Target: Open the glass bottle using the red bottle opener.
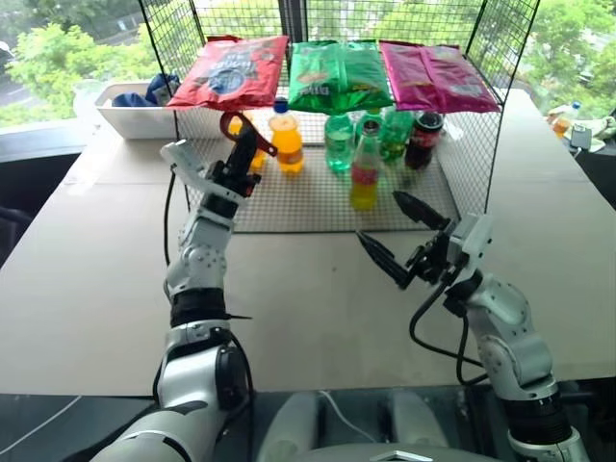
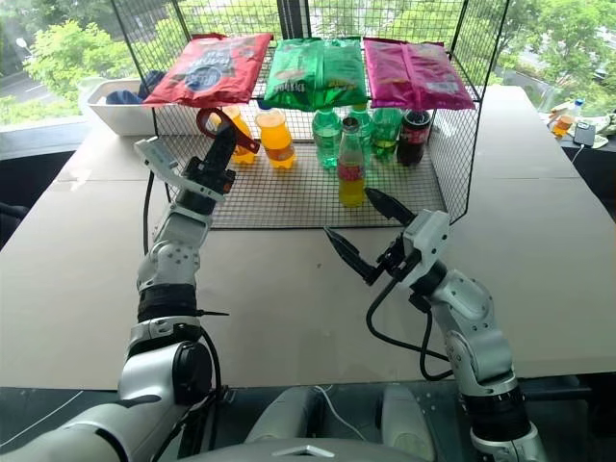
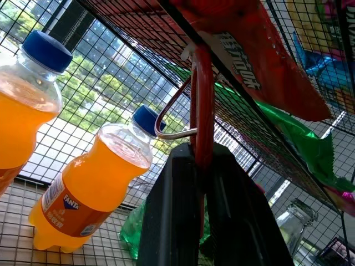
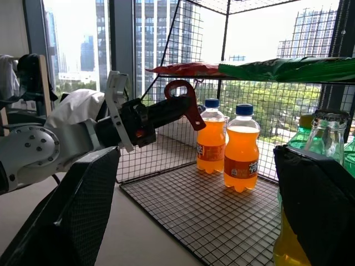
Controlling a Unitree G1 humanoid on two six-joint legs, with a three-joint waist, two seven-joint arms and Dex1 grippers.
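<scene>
The left gripper has its fingers over the red bottle opener beside the opener's ring head. The right gripper therefore has to take the loose end of the bottle opener's handle (image 1: 269,147) (image 4: 198,123) next.
The glass bottle (image 1: 364,175), slim with yellow drink and a red label band, stands upright on the mesh floor of the wire rack (image 1: 308,204), near its front edge. My left gripper (image 1: 241,146) is raised at the rack's left front, shut on the handle of the red bottle opener (image 1: 231,123), whose ring head points up toward the top shelf. The opener (image 4: 186,101) hangs in front of the orange bottles, well left of the glass bottle. My right gripper (image 1: 378,217) stands open just in front of the glass bottle, nothing between its fingers (image 4: 83,210).
Two orange plastic bottles (image 1: 286,140) with blue caps, green bottles (image 1: 339,142) and a dark cola bottle (image 1: 423,140) stand behind in the rack. Red (image 1: 231,72), green (image 1: 339,75) and pink (image 1: 438,75) snack bags lie on its top. A white bin (image 1: 130,111) sits back left.
</scene>
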